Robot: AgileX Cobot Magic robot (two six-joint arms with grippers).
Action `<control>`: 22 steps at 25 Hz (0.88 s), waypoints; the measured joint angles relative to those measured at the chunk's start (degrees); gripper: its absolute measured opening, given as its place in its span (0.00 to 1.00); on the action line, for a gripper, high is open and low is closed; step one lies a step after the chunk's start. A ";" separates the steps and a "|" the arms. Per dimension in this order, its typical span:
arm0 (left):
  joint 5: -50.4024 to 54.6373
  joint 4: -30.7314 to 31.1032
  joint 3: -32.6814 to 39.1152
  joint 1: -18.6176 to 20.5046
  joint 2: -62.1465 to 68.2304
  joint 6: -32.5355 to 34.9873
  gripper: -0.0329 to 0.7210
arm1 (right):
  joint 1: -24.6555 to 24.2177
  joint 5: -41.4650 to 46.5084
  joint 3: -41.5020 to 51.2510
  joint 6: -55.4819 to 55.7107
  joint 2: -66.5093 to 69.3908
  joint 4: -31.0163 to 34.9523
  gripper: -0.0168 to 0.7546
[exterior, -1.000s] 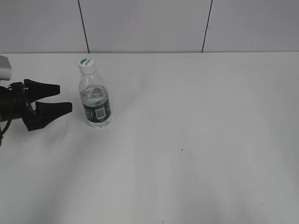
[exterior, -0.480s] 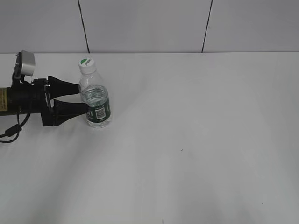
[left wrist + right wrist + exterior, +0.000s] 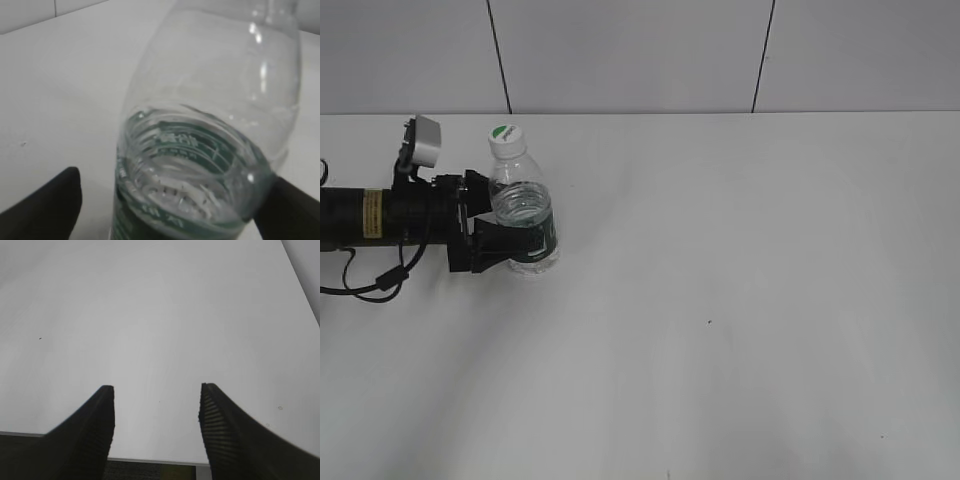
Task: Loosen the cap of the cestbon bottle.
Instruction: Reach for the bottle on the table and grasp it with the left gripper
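The cap of the cestbon bottle has to stay free to be loosened, so my left gripper needs to grip the bottle by its lower body next.
The cestbon bottle stands upright on the white table at the left, clear with a dark green label band. Its white cap with a green patch sits on the neck. My left gripper reaches in from the left, open, with one black finger on each side of the bottle's lower body. In the left wrist view the bottle fills the space between the fingers of the left gripper, with a gap at the left finger; the cap is out of that view. My right gripper is open and empty over bare table, and does not show in the exterior view.
The white table runs to a tiled wall at the back. In the right wrist view the table's near edge lies just under the right fingers. A black cable trails from the left arm.
My left gripper has moved right from beside the bottle until its open fingers straddle the bottle's body. The bottle has stayed in place.
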 joint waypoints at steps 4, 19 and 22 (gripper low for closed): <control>0.00 -0.06 -2.74 -1.94 1.96 -1.28 0.86 | 0.00 0.00 0.00 0.00 0.00 0.00 0.57; 0.00 -2.24 -3.78 -3.79 2.30 -1.66 0.81 | 0.00 0.00 0.00 0.00 0.00 0.00 0.57; 0.00 -2.24 -3.78 -3.79 2.30 -1.66 0.78 | 0.00 0.00 0.00 0.00 0.00 0.00 0.57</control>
